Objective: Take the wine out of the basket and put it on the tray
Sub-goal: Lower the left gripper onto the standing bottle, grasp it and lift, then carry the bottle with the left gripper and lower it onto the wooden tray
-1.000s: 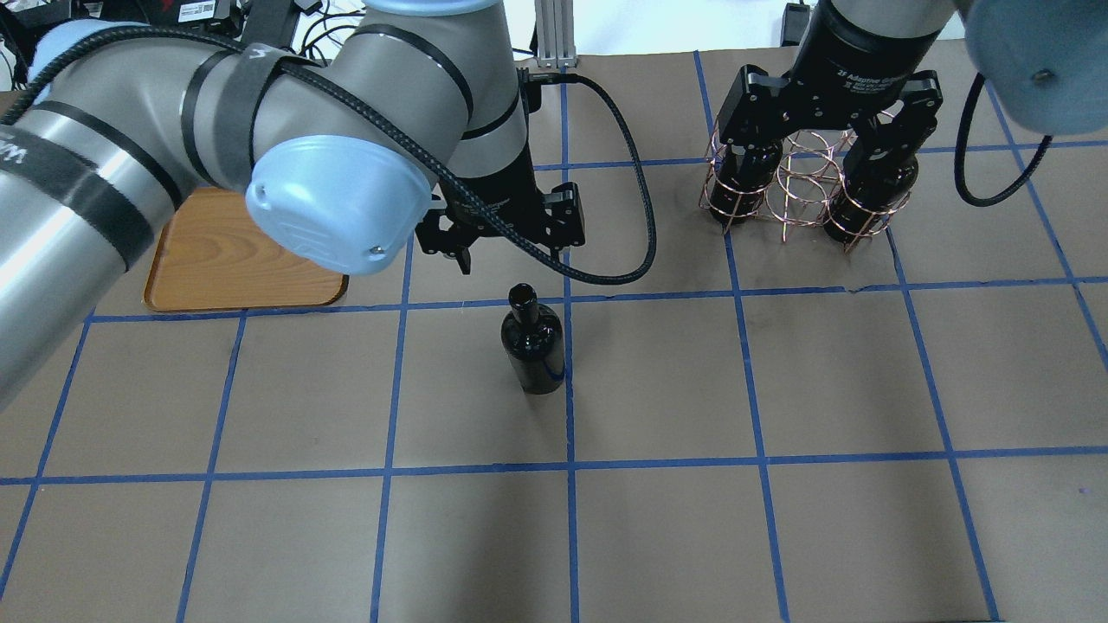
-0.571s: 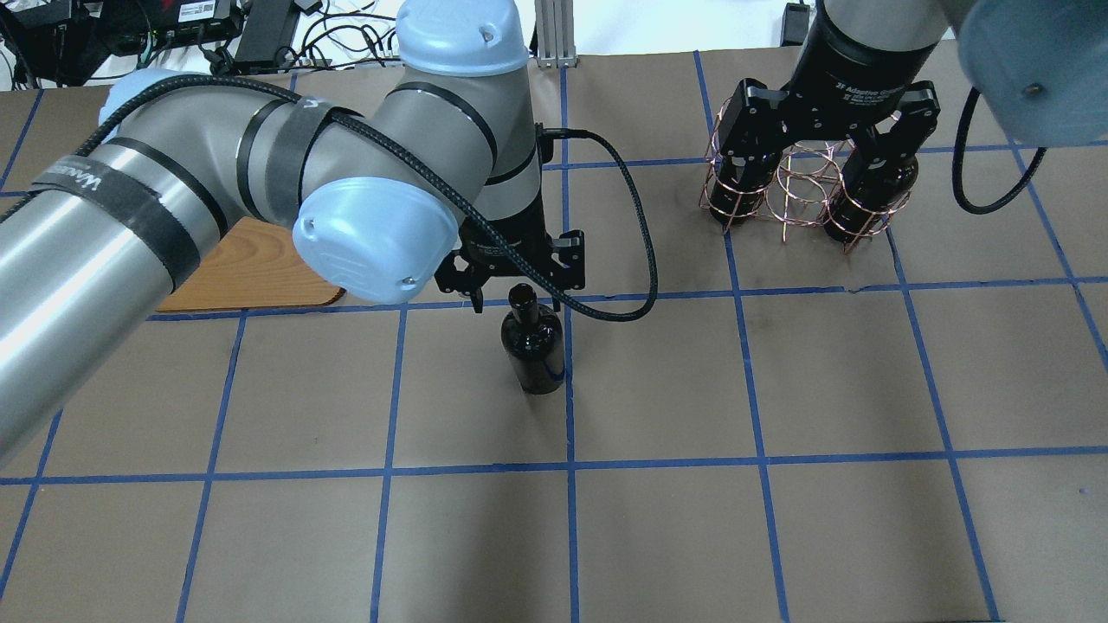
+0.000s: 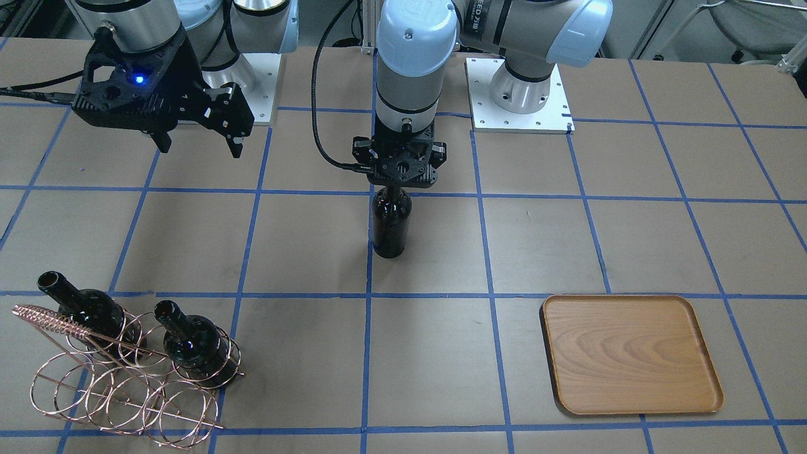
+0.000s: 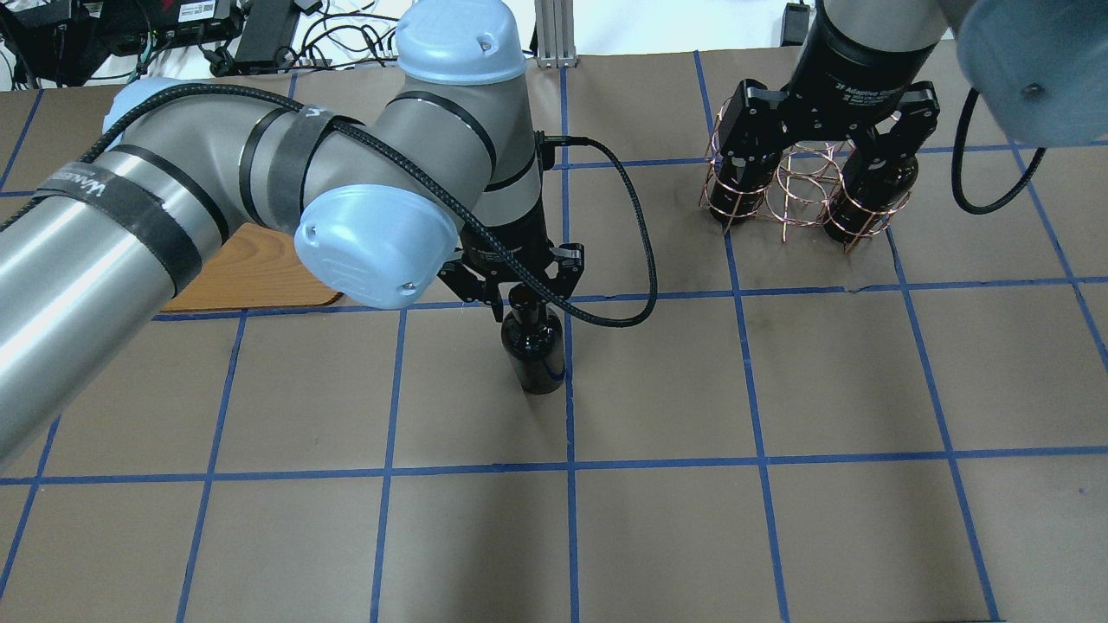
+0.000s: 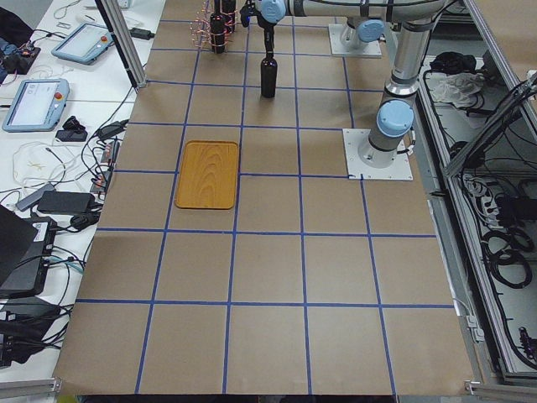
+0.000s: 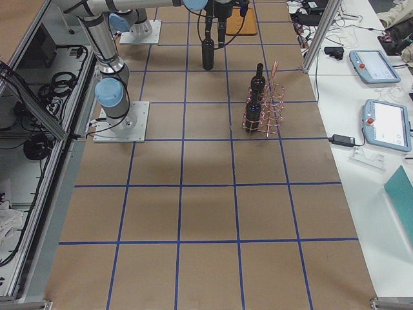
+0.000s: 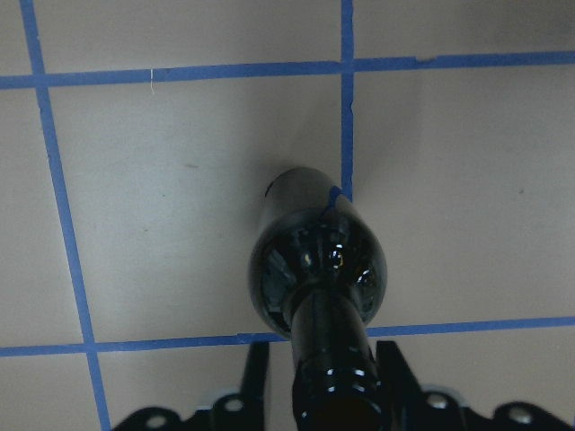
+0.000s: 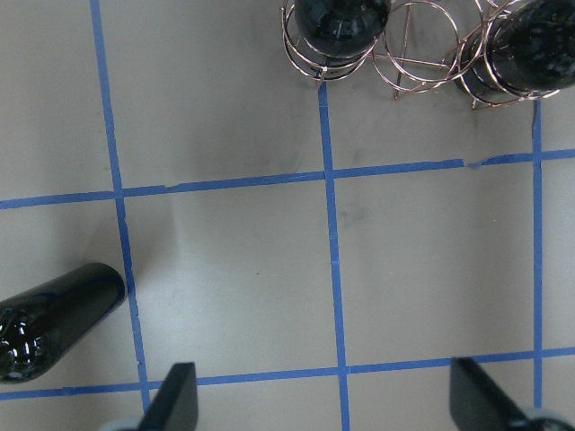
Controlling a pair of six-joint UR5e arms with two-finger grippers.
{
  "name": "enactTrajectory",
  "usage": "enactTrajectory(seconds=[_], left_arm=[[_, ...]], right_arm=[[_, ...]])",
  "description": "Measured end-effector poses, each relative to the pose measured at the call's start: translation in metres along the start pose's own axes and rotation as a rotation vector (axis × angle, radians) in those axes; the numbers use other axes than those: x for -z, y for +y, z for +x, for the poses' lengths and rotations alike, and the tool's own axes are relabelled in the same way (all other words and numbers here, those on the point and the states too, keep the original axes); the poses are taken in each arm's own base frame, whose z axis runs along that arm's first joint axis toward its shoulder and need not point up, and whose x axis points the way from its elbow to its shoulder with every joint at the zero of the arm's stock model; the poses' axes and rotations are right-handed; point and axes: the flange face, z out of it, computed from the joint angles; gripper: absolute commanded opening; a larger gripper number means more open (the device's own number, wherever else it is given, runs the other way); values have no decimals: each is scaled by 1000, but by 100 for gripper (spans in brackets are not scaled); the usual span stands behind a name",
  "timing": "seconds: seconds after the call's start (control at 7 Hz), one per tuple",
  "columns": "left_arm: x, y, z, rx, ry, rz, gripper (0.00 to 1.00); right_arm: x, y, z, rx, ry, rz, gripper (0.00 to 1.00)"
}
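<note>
I will grab the dark wine bottle next with my left gripper, taking it by its neck [image 3: 391, 193], so that I can set it on the wooden tray [image 3: 630, 353].
One wine bottle [image 4: 535, 350] stands upright on the table's middle; it also shows in the front view [image 3: 391, 224] and the left wrist view [image 7: 319, 260]. My left gripper [image 4: 519, 298] is lowered over its neck. It is open, with a finger [image 7: 256, 382] on each side and a small gap left. Two more bottles [image 3: 88, 309] [image 3: 192, 343] stand in the copper wire basket [image 3: 113, 391]. My right gripper [image 3: 202, 150] hovers over bare table away from the basket [image 4: 801, 186], open and empty. The wooden tray [image 3: 630, 353] lies empty; in the overhead view the tray [image 4: 251, 268] is partly hidden by my left arm.
Brown paper with a blue tape grid covers the table. My left arm's cable [image 4: 640, 251] loops to the right of the standing bottle. The arm bases stand on white plates [image 3: 517, 94] at the robot's side.
My left arm has come down a little and shifted slightly, so its gripper now straddles the standing bottle's neck. The right arm has barely moved.
</note>
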Motion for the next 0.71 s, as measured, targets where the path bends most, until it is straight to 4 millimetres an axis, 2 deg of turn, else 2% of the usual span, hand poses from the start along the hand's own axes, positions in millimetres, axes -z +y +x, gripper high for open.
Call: enactTrajectory(seconds=[0.14, 0.43, 0.57, 0.71], left_arm=[[2, -1, 0, 1, 5, 8, 0], [16, -4, -8, -8, 3, 40, 0], [33, -13, -25, -19, -9, 69, 0], [49, -27, -52, -19, -19, 95, 0]], right_arm=[[0, 0, 0, 0, 1, 1, 100], [0, 0, 0, 0, 1, 1, 100], [0, 0, 0, 0, 1, 1, 100], [0, 0, 0, 0, 1, 1, 100]])
